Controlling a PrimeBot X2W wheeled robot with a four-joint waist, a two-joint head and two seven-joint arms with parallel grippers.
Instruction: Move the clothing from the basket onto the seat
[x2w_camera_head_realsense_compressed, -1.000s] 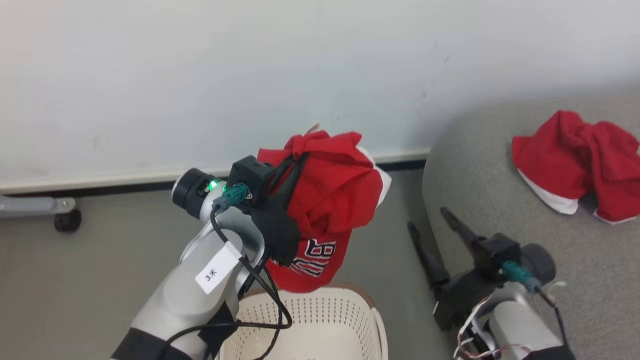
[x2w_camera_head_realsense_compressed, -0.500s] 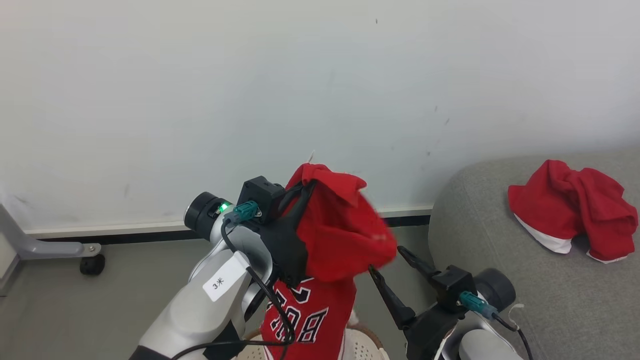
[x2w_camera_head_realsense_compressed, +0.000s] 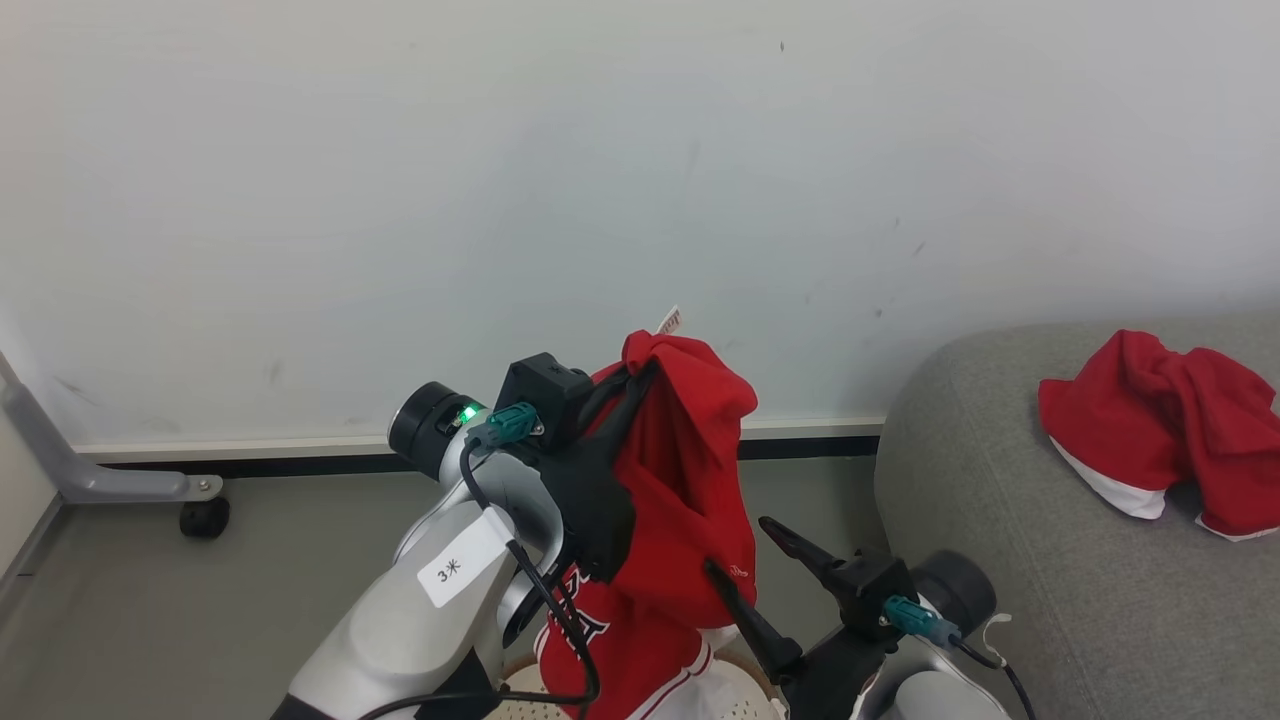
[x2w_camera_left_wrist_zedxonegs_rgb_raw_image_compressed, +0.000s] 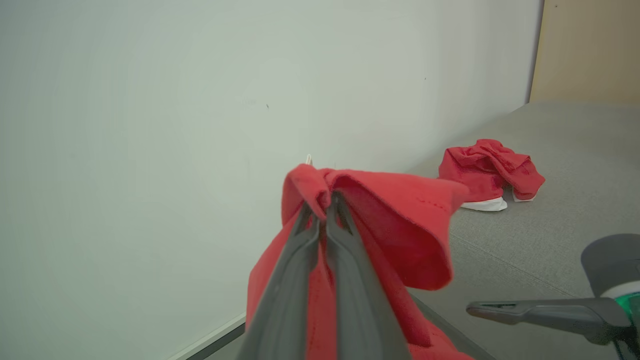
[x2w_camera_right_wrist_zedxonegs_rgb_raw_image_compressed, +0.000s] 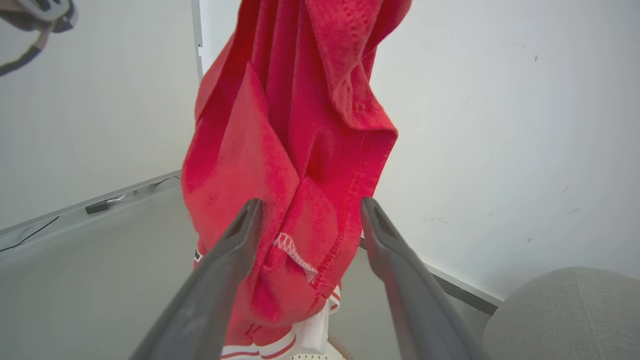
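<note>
My right gripper grabs the red jersey by its lower fold (x2w_camera_head_realsense_compressed: 708, 540) next, to carry the clothing over to the seat.
A red jersey (x2w_camera_head_realsense_compressed: 690, 520) with white striped trim hangs from my left gripper (x2w_camera_head_realsense_compressed: 640, 378), which is shut on its bunched top fold (x2w_camera_left_wrist_zedxonegs_rgb_raw_image_compressed: 320, 187). It dangles above the basket (x2w_camera_head_realsense_compressed: 515, 700), of which a perforated cream sliver shows at the bottom edge (x2w_camera_right_wrist_zedxonegs_rgb_raw_image_compressed: 312, 356). My right gripper (x2w_camera_head_realsense_compressed: 738, 545) is open, and in the right wrist view its two fingers stand either side of the hanging cloth (x2w_camera_right_wrist_zedxonegs_rgb_raw_image_compressed: 311, 205). A second piece of red clothing (x2w_camera_head_realsense_compressed: 1160, 440) with a white edge lies crumpled on the grey seat (x2w_camera_head_realsense_compressed: 1000, 560) at the right (x2w_camera_left_wrist_zedxonegs_rgb_raw_image_compressed: 487, 170).
A pale wall with a dark baseboard (x2w_camera_head_realsense_compressed: 800, 448) runs behind everything. A grey stand leg with a black caster (x2w_camera_head_realsense_compressed: 205, 518) rests on the grey floor (x2w_camera_head_realsense_compressed: 250, 580) at far left. The seat's rounded corner (x2w_camera_right_wrist_zedxonegs_rgb_raw_image_compressed: 565, 310) sits close to the right arm.
The head camera has tilted up, so the basket has nearly left the picture. My right gripper has moved left to the hanging jersey, which now drapes longer from the left gripper.
</note>
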